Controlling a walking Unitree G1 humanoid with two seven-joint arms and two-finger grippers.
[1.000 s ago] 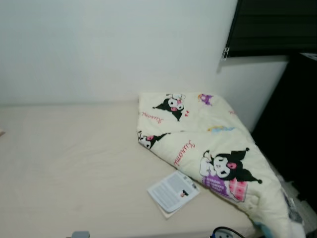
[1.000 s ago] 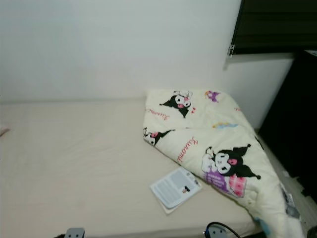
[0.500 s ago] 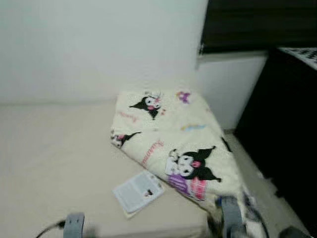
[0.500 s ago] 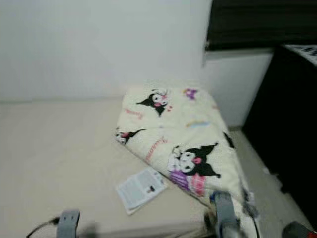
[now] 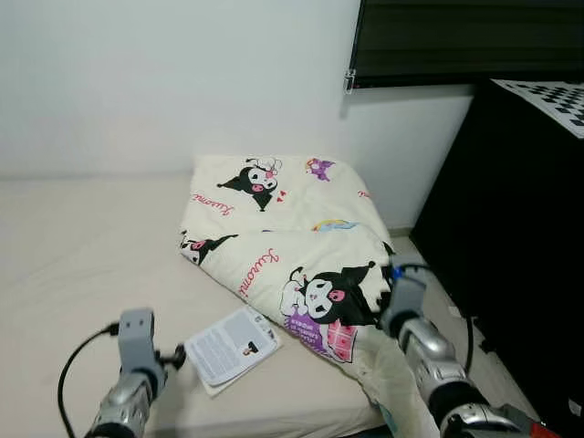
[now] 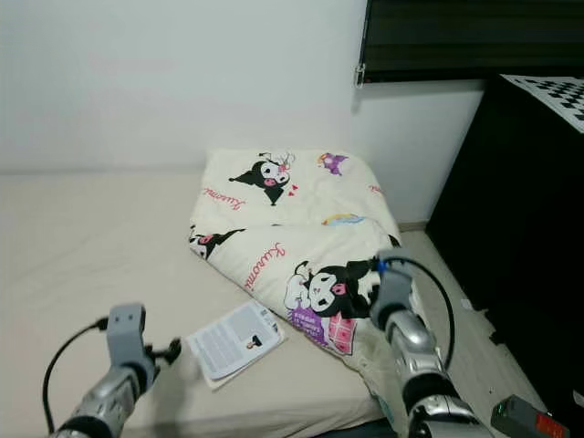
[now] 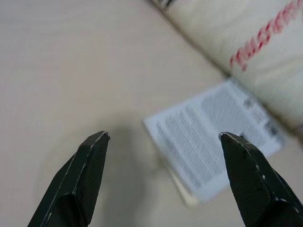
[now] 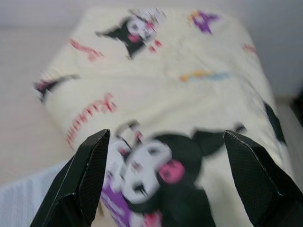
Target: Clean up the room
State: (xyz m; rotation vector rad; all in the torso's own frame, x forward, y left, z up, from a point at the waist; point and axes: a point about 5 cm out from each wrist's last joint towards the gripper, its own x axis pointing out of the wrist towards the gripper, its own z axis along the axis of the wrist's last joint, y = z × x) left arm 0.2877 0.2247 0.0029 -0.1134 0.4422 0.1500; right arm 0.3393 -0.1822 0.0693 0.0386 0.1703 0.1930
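My left gripper next grabs the booklet by its lifted cover edge (image 5: 199,367), which stands off the pages beneath, since the booklet lies flat on the mattress.
A cream cartoon-print blanket (image 5: 283,228) lies folded and rumpled on the right part of a beige bed (image 5: 82,255), with one corner hanging off the bed's end. A white printed booklet (image 5: 230,345) lies on the mattress beside the blanket's near edge. My left gripper (image 7: 164,136) is open and hovers over the mattress just short of the booklet (image 7: 213,142). My right gripper (image 8: 165,133) is open above the blanket's black-and-pink cartoon figure (image 8: 156,165) and holds nothing. Both silver arms, the left (image 5: 135,365) and the right (image 5: 424,351), reach forward from the picture's bottom.
A tall black cabinet (image 5: 520,228) stands close on the right, with a checkerboard sheet (image 5: 547,96) on top. A narrow strip of floor (image 6: 456,310) runs between it and the bed. A dark window blind (image 5: 438,36) hangs on the white wall. A small black-and-red device (image 6: 525,422) lies on the floor.
The camera has swung right, so the whole picture has shifted left. Both arms have risen from the bottom edge and now reach over the bed.
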